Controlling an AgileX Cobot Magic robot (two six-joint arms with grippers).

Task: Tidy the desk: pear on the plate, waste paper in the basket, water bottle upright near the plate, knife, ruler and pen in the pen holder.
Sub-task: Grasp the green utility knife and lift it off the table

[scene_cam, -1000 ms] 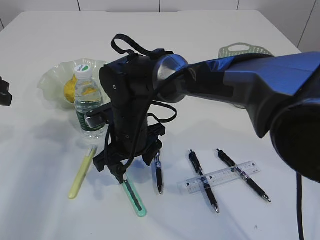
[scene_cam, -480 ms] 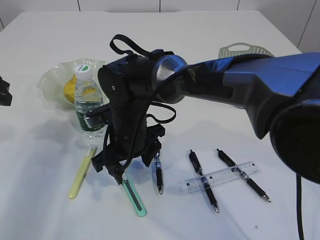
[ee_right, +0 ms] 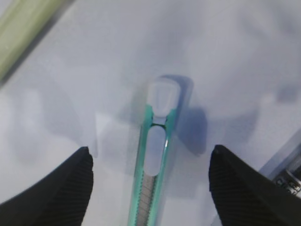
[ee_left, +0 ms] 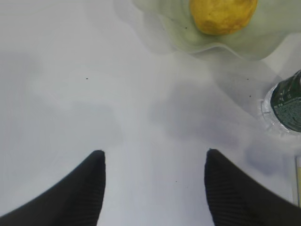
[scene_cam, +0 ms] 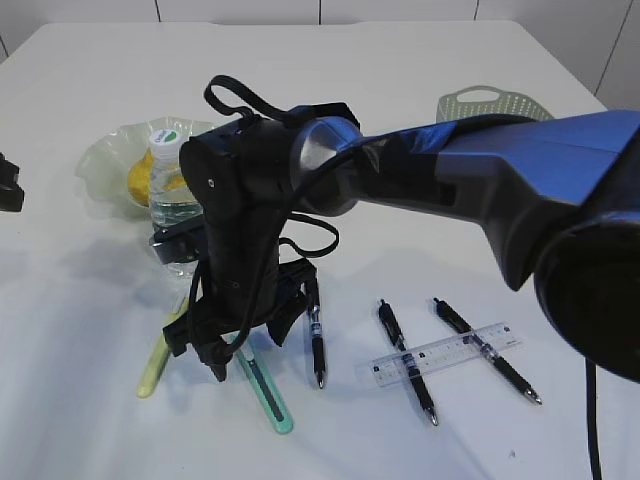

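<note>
I should grab the teal knife next with my right gripper by its slider section (ee_right: 154, 148). Then it can go in the pen holder.
A teal utility knife (scene_cam: 266, 391) lies on the white table. My right gripper (scene_cam: 247, 350) is open and hangs just above it. In the right wrist view the knife (ee_right: 156, 141) lies between the spread fingers (ee_right: 150, 155), untouched. A yellow-green knife (scene_cam: 158, 358) lies to its left. The water bottle (scene_cam: 166, 203) stands upright beside the plate (scene_cam: 105, 155), which holds the pear (scene_cam: 138, 180). Three pens (scene_cam: 317, 347) and a clear ruler (scene_cam: 446, 352) lie to the right. My left gripper (ee_left: 155, 157) is open and empty over bare table near the plate (ee_left: 235, 44). Pen holder and waste paper are out of view.
A green basket (scene_cam: 488, 101) sits at the back right. The right arm reaches across the middle and hides part of the bottle. The left arm (scene_cam: 8, 185) shows only at the far left edge. The ruler lies across two pens.
My right gripper has moved left and down, closer to the table over the teal knife, and now hides more of the bottle. The left arm and the objects have not moved.
</note>
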